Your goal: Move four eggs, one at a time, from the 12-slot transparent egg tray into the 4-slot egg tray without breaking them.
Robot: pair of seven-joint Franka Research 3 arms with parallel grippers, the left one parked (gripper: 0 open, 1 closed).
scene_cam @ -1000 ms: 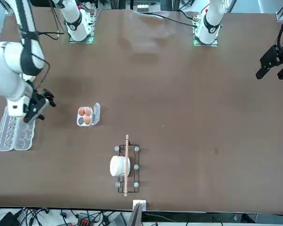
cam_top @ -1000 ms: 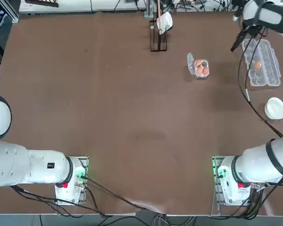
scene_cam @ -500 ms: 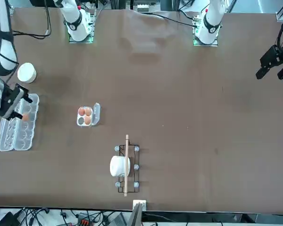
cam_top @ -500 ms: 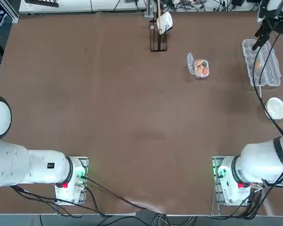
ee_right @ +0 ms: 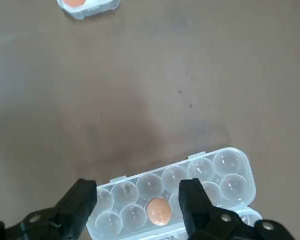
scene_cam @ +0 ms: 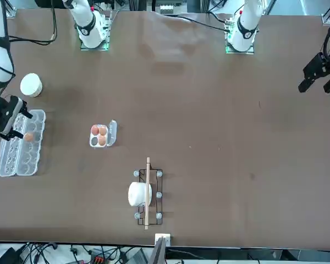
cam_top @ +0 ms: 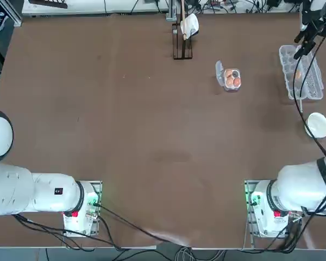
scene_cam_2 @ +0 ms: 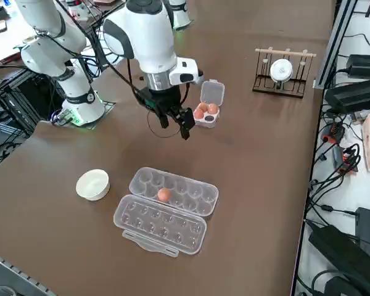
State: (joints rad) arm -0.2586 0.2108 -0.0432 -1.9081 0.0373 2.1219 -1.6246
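The cup wraps the lower half of the egg, so my right gripper needs to grab the egg next by the sides of its exposed top (scene_cam: 28, 137) (ee_right: 159, 210).
The 12-slot transparent egg tray (cam_top: 312, 81) (scene_cam: 16, 162) (scene_cam_2: 191, 191) (ee_right: 225, 175) lies open at the table's far right, with its lid flat beside it. One orange-brown egg (cam_top: 298, 74) (scene_cam: 28, 136) (scene_cam_2: 164, 195) (ee_right: 159, 211) sits in a cup near the middle of the tray. My right gripper (cam_top: 302, 44) (scene_cam: 11, 118) (scene_cam_2: 174, 128) (ee_right: 137, 192) hangs open above the tray, empty, with its fingers spread over that egg. To the left, the 4-slot egg tray (cam_top: 219, 73) (scene_cam: 113, 132) (scene_cam_2: 212, 91) (ee_right: 97, 7) holds three eggs (cam_top: 232, 79) (scene_cam: 99, 133) (scene_cam_2: 203, 110); one cup is bare.
A white bowl (cam_top: 317, 125) (scene_cam: 31, 85) (scene_cam_2: 92, 184) stands just nearer the robot than the long tray. A dark rack with a white cup (cam_top: 183, 32) (scene_cam: 146, 192) (scene_cam_2: 282, 71) stands at the far middle edge. The long tray lies close to the table's right edge.
My right gripper has swung rightward from beside the long tray to above it, then edged slightly toward the egg. It has stayed open and empty throughout.
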